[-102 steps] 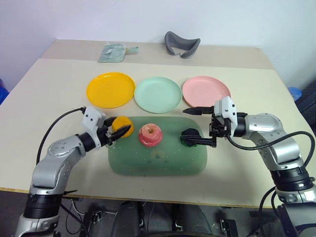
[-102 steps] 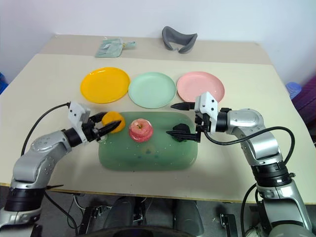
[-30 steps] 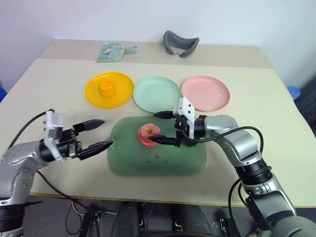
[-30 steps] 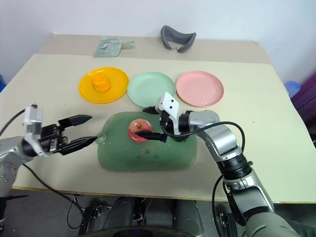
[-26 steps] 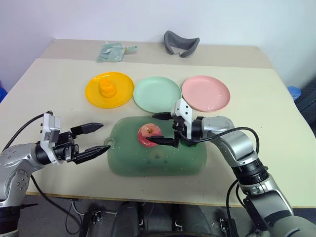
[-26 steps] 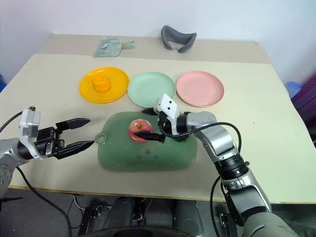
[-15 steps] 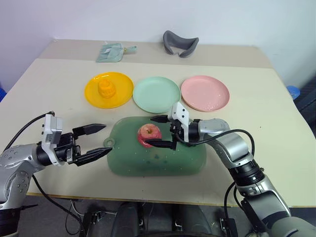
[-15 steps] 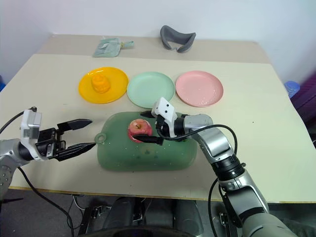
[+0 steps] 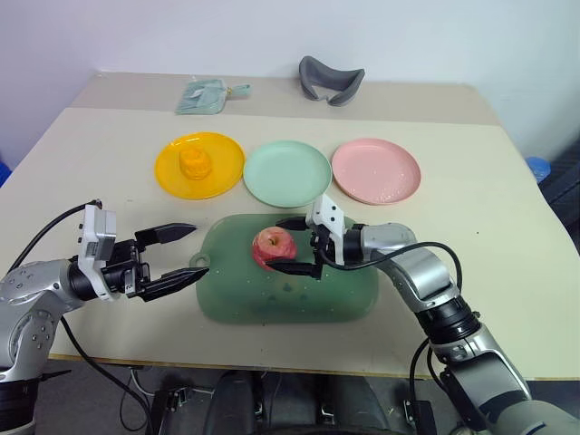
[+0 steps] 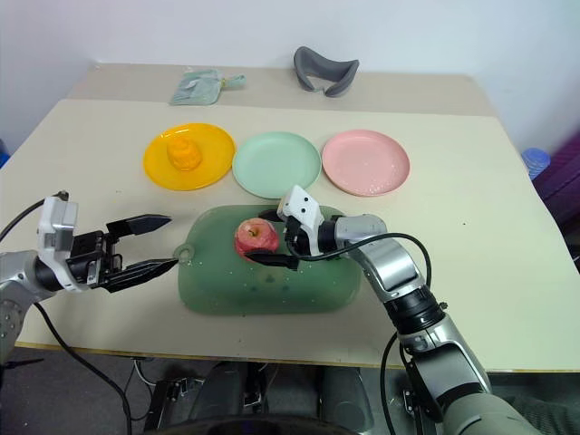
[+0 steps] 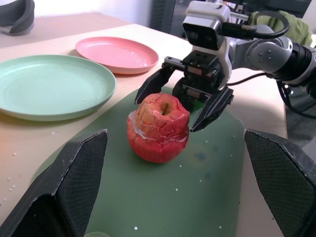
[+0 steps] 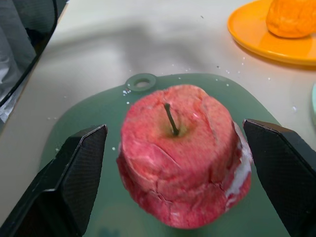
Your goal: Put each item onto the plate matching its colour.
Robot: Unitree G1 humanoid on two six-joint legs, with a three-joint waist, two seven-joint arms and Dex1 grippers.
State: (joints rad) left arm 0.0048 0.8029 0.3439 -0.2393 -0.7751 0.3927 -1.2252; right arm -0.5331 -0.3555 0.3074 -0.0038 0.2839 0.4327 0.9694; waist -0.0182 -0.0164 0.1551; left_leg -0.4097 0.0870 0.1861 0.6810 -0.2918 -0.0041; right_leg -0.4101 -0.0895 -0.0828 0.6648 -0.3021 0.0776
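My right gripper closes on the red apple now, since the fingers stand on either side of the apple above the green tray (image 9: 299, 304).
A pink-red apple (image 9: 270, 245) stands upright on the translucent green tray (image 9: 299, 304), left of the tray's middle. My right gripper (image 9: 275, 245) is open. It reaches in from the right with one finger (image 12: 74, 173) on each side of the apple, and a gap shows on both sides. My left gripper (image 9: 199, 250) is open and empty, level at the tray's left edge, pointing at the apple. The lumpy orange-yellow item (image 9: 193, 163) sits on the orange-yellow plate (image 9: 224, 172). The mint green plate (image 9: 286, 174) and the pink plate (image 9: 376, 170) are bare.
The three plates lie in a row behind the tray. A grey curved object (image 9: 333, 80) and a pale green pouch (image 9: 210, 95) lie on the far table. Black cables trail from both arms near the table's front edge.
Since the earliest frames the orange-yellow item has stayed on its plate. In the last second my right gripper sank slightly and slid left around the apple. The left gripper has risen and moved left since the earliest frames.
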